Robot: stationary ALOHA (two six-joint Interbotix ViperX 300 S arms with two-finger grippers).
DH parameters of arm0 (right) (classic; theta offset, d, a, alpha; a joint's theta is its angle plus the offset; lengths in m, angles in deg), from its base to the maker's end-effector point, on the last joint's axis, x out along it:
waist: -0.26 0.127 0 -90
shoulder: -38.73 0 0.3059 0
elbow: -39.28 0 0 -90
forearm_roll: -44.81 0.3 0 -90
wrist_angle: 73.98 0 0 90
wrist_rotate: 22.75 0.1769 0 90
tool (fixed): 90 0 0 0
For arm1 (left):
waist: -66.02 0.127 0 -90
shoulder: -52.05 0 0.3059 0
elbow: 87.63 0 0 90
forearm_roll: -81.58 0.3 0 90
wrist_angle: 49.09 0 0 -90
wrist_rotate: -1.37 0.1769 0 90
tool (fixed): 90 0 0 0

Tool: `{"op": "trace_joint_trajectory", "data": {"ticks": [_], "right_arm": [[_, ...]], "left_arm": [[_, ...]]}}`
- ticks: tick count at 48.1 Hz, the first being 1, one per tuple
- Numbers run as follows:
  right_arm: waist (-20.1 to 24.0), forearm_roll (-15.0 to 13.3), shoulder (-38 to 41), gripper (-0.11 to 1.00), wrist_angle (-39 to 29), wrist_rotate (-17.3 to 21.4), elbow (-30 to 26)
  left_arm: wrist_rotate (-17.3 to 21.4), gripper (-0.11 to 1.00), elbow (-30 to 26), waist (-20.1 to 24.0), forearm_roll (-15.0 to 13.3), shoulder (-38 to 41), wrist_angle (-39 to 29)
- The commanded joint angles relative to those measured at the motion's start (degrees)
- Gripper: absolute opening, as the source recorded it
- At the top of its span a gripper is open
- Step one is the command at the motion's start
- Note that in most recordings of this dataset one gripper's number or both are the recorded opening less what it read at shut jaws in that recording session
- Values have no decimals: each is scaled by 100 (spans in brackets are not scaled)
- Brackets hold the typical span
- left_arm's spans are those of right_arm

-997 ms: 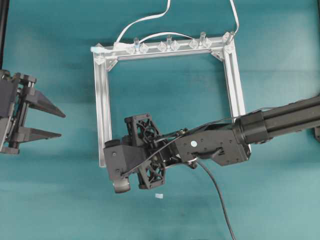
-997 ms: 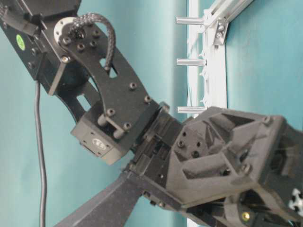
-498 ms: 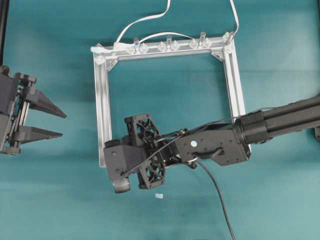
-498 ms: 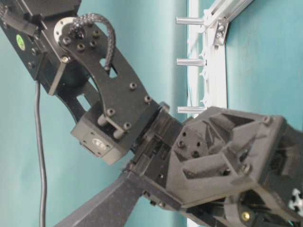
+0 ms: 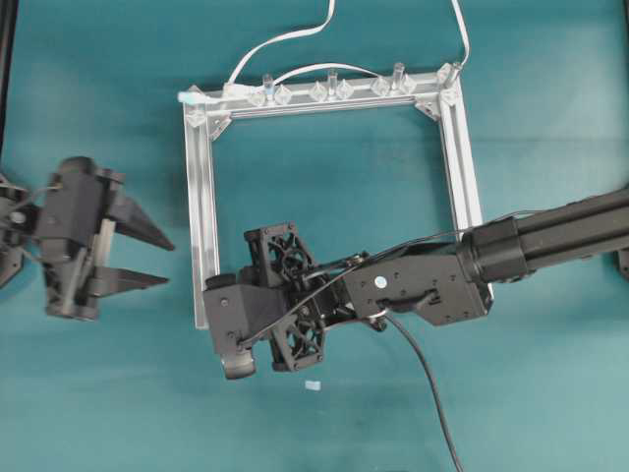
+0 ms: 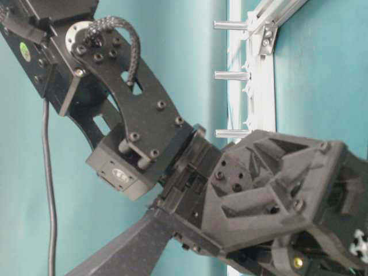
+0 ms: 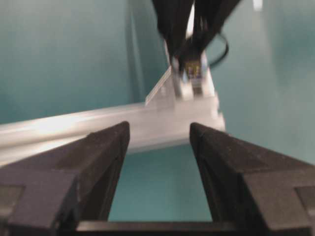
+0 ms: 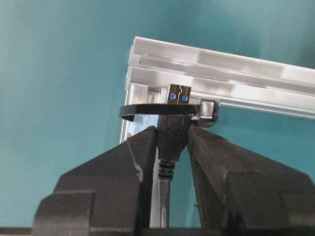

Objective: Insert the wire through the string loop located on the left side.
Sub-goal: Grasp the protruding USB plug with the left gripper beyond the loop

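My left gripper should grab the plug by its metallic tip next. The string loop (image 7: 225, 49) and my right gripper crowd the plug's black body behind the tip.
In the right wrist view my right gripper (image 8: 172, 129) is shut on the black plug of the wire (image 8: 172, 127). The plug's metallic tip pokes through the thin dark string loop (image 8: 142, 109) at the corner of the aluminium frame (image 8: 147, 54). From overhead, the right gripper's body (image 5: 241, 329) covers that bottom-left corner and hides the loop, and the wire (image 5: 428, 379) trails off toward the bottom edge. My left gripper (image 5: 167, 264) stands open and empty, just left of the frame's left rail (image 5: 201, 197). In its own view the left gripper (image 7: 158, 129) faces the corner and the blurred plug (image 7: 193, 71).
A white flat cable (image 5: 285, 39) runs through clear clips (image 5: 329, 88) on the frame's top rail. A small white scrap (image 5: 313, 385) lies below the right wrist. In the table-level view the right arm (image 6: 144, 132) fills most of the picture, with the wire (image 6: 49, 172) hanging at its left.
My left gripper has moved right toward the frame's left rail, turned a little, and its jaws stand about as wide as before. The right gripper and the plug have not moved.
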Motion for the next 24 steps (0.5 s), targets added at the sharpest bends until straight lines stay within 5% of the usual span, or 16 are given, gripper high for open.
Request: {"op": "trace_joint_trajectory", "data": {"ticks": [1, 10, 24], "right_arm": [[-9, -18, -123, 26, 35, 9, -158], [-26, -18, -132, 26, 35, 9, -149], [-35, -18, -123, 26, 44, 18, -149]], "left_arm": [[-44, 65, -334, -35, -9, 510, 264], [-53, 87, -826, -237, -9, 1468, 334], [-589, 89, -914, -562, -18, 1784, 334]]}}
